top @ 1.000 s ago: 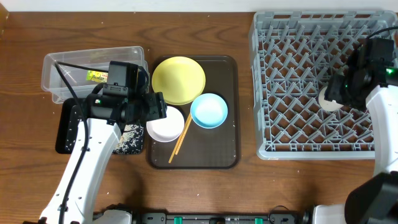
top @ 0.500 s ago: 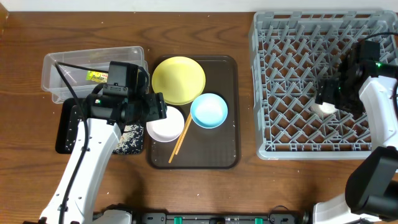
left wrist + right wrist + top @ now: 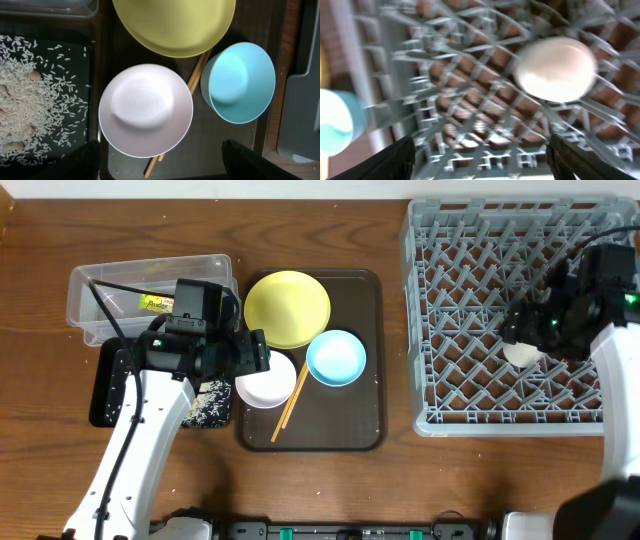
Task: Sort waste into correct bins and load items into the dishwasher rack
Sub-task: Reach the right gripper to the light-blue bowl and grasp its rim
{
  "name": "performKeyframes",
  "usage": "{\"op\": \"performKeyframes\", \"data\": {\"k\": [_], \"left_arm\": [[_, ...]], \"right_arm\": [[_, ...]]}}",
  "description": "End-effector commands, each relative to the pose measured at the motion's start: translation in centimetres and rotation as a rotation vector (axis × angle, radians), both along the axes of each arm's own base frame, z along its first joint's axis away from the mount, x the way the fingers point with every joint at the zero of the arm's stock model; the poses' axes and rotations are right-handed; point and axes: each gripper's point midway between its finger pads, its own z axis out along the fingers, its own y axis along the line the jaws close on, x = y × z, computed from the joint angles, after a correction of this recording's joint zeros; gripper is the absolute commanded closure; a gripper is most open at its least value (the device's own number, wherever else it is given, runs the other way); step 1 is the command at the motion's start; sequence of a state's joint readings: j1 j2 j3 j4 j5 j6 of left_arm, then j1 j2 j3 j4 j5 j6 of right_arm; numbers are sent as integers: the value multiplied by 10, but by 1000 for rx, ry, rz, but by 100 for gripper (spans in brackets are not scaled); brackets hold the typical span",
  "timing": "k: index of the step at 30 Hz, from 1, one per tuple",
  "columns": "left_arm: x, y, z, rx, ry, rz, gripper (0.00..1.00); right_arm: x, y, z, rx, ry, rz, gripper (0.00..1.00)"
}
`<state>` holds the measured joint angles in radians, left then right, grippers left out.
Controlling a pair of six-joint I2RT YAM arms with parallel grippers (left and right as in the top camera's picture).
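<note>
I will next use my right gripper to load the light blue bowl (image 3: 336,357) tilted among the pegs, so I will grab it by its rim nearest the dishwasher rack.
The grey dishwasher rack (image 3: 470,300) stands at the right. The small white cup (image 3: 522,356) lies in it, and shows blurred in the right wrist view (image 3: 555,67). My right gripper (image 3: 520,330) (image 3: 480,162) is open just above the cup, not gripping it. My left gripper (image 3: 250,352) (image 3: 160,167) is open and empty over the white bowl (image 3: 268,382) (image 3: 146,110). The light blue bowl (image 3: 336,357) (image 3: 240,82), yellow plate (image 3: 287,308) (image 3: 175,25) and chopsticks (image 3: 291,400) (image 3: 197,75) lie beside it. The snack wrapper (image 3: 155,303) is in the clear tub (image 3: 100,290). Rice (image 3: 40,95) lies in the black tray (image 3: 105,390).
The bowls, plate and chopsticks sit on a dark brown serving tray (image 3: 360,420) in the middle of the wooden table. The clear tub and black tray are at the left, next to my left arm. The rack's upright pegs surround the cup.
The right gripper has shifted over the rack and the cup has moved slightly down and left and now lies free in the rack. The left arm has not moved.
</note>
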<state>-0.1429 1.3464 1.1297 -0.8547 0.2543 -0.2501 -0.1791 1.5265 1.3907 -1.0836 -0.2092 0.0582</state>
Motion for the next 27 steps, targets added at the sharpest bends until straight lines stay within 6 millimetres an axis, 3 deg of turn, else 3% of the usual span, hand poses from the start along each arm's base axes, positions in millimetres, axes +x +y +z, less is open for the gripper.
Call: {"op": "performKeyframes", "data": {"k": [1,7,11,15,22,27], "left_arm": [[2,8,-4,43,-1,8,21],[-5,30,-10,153,33,70,21],[-11,49,-13,223,66,197,21],[-16,59,-15,212,96,284,20],[-19,72,-16,211,120,332,16],[-20,72,-16,212,123,332,16]], "right_arm": [[4,40,15,63,-60,155,18],[8,101,15,71,-90,328,19],[16,155,17,69,-162,475,21],[23,196,6,30,-192,568,21],[20,244,-56,38,-61,598,23],[18,250,-112,-3,77,513,34]]}}
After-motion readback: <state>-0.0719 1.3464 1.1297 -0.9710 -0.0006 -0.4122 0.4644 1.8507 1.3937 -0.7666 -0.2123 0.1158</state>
